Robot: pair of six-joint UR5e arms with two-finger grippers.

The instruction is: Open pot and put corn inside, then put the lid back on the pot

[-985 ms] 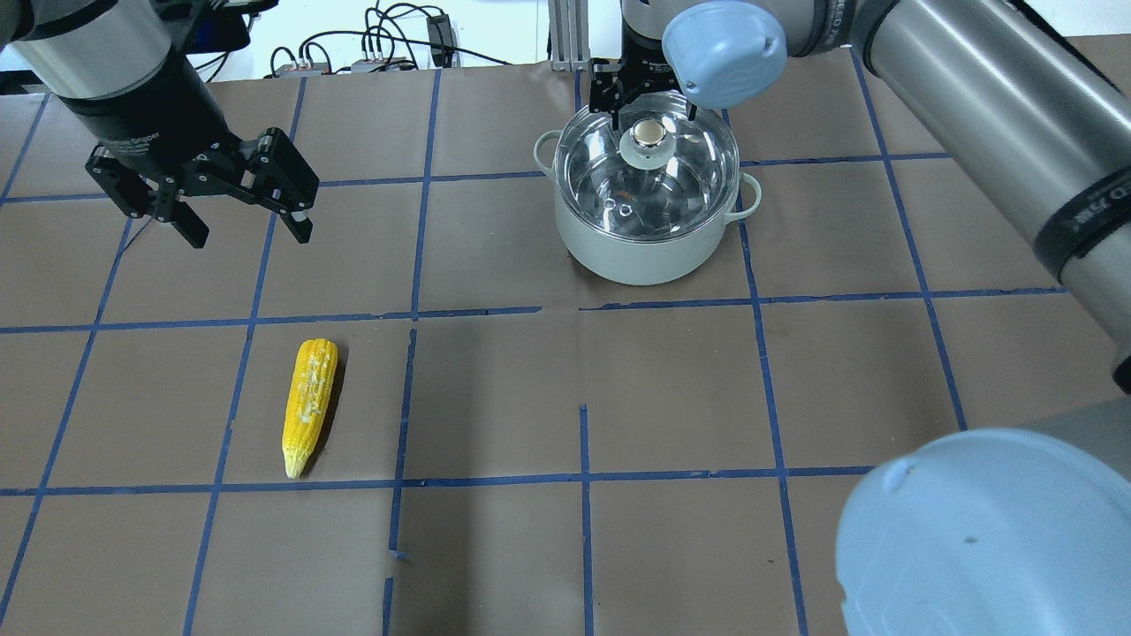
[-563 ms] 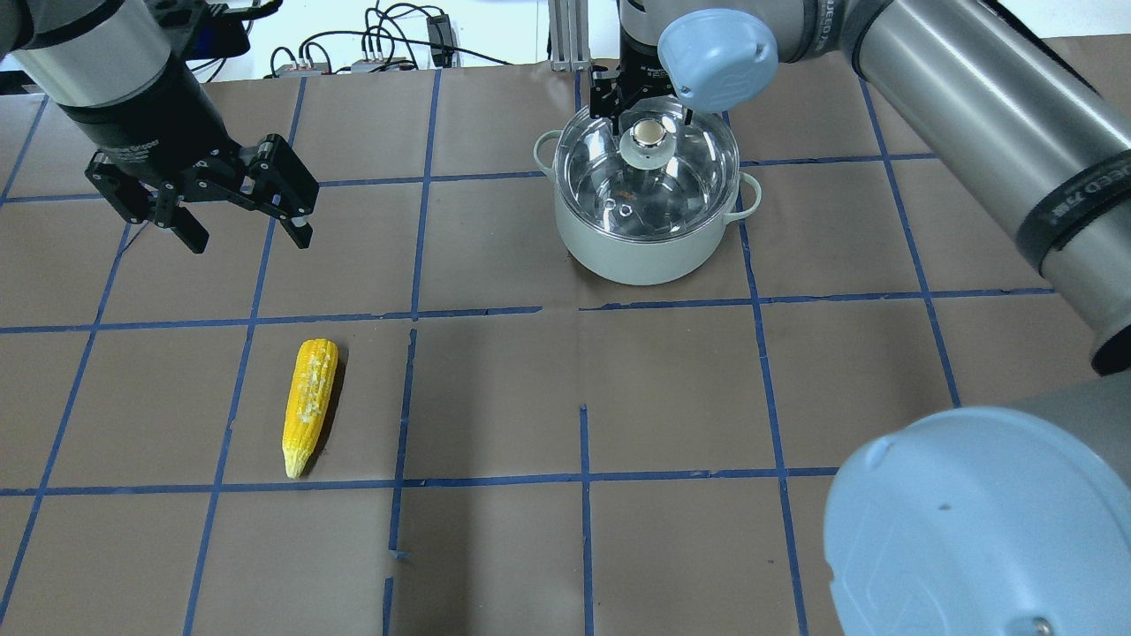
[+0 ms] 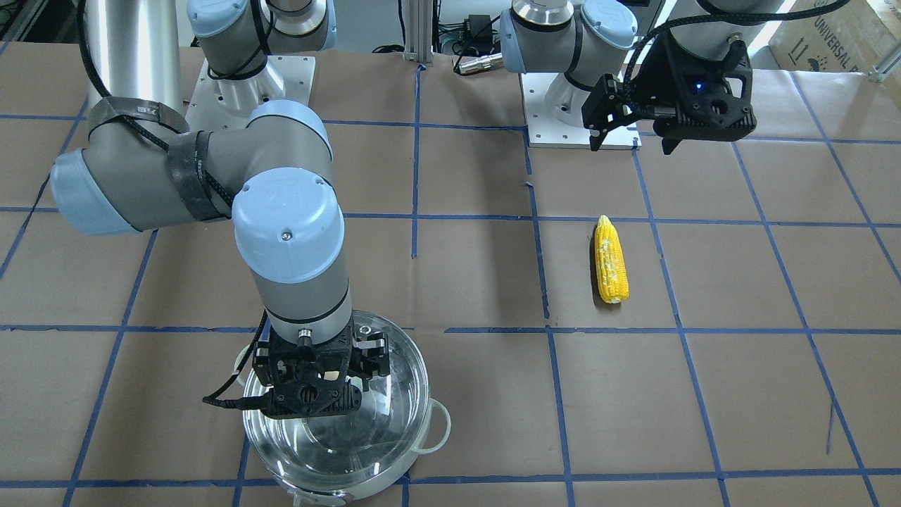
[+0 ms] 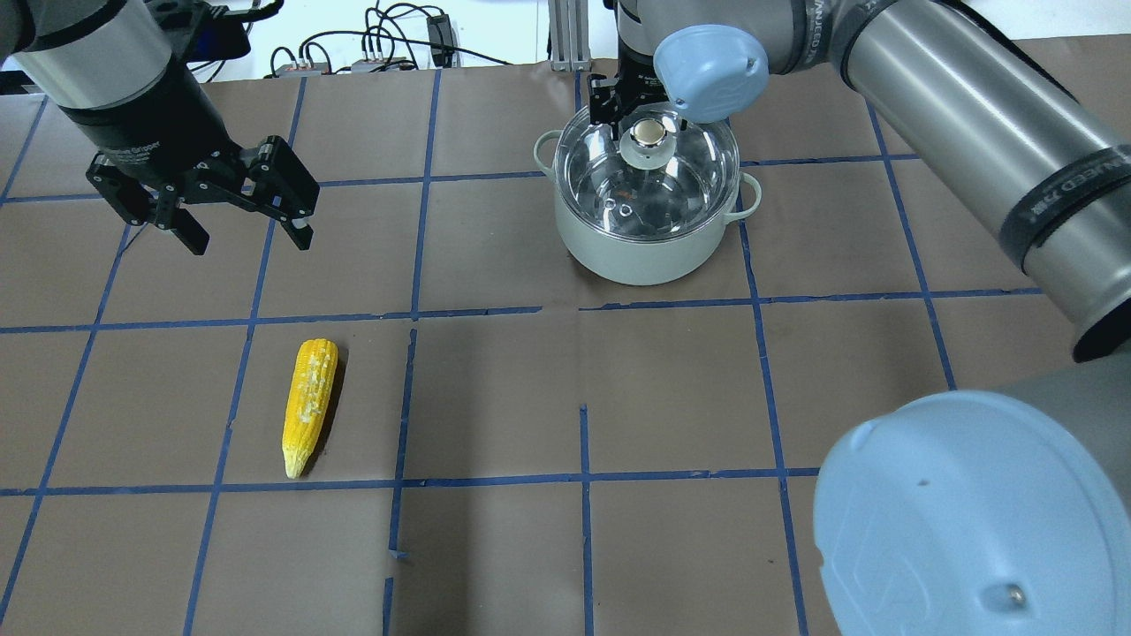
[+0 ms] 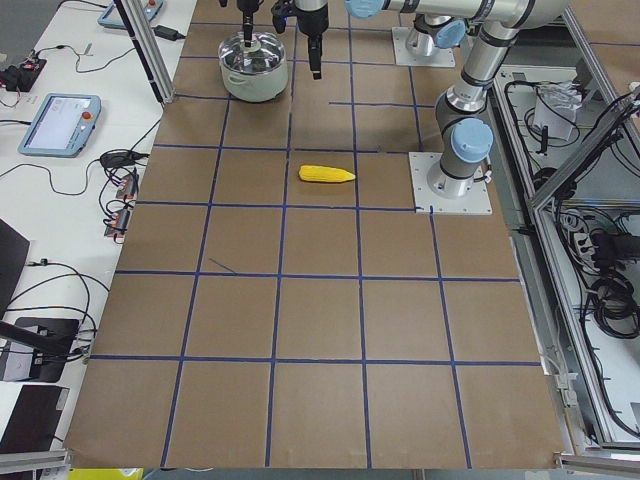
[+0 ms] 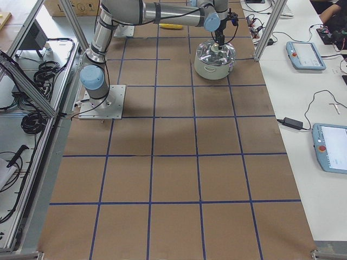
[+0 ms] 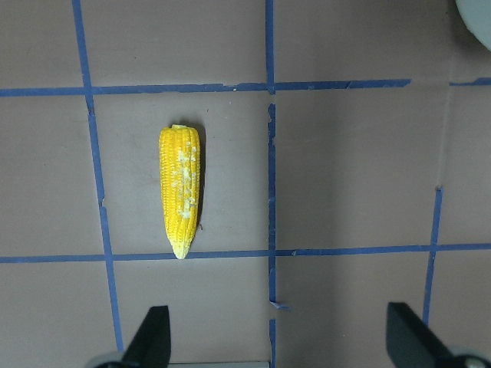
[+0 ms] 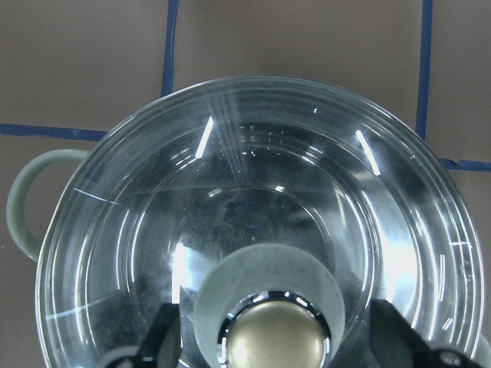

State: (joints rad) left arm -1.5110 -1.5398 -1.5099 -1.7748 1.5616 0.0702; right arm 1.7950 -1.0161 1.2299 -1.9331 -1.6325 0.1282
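The pot (image 8: 31, 203) needs to be opened next, so my right gripper needs to grab the glass lid by its cream-topped knob (image 8: 275, 334).
The pot (image 4: 649, 243) stands at the far middle of the table with the glass lid (image 4: 618, 181) on it. My right gripper (image 4: 647, 113) is open just above the lid, one finger on each side of the cream-topped knob (image 4: 649, 133) without touching it. The right wrist view shows the knob (image 8: 272, 341) between the two fingers (image 8: 161, 341). The corn (image 4: 309, 405) lies on the table at the near left, tip towards me. My left gripper (image 4: 246, 231) is open and empty, up in the air beyond the corn. The left wrist view shows the corn (image 7: 180, 192) below it.
The table has brown paper with a blue tape grid. Cables and small boxes (image 4: 371, 53) lie along the far edge, next to an aluminium post (image 4: 565, 35). My right arm's elbow (image 4: 972, 521) fills the near right corner of the overhead view.
My right wrist has come down a little, bringing the open fingers closer around the lid's knob. The left gripper has barely moved. Corn, pot and lid have not moved.
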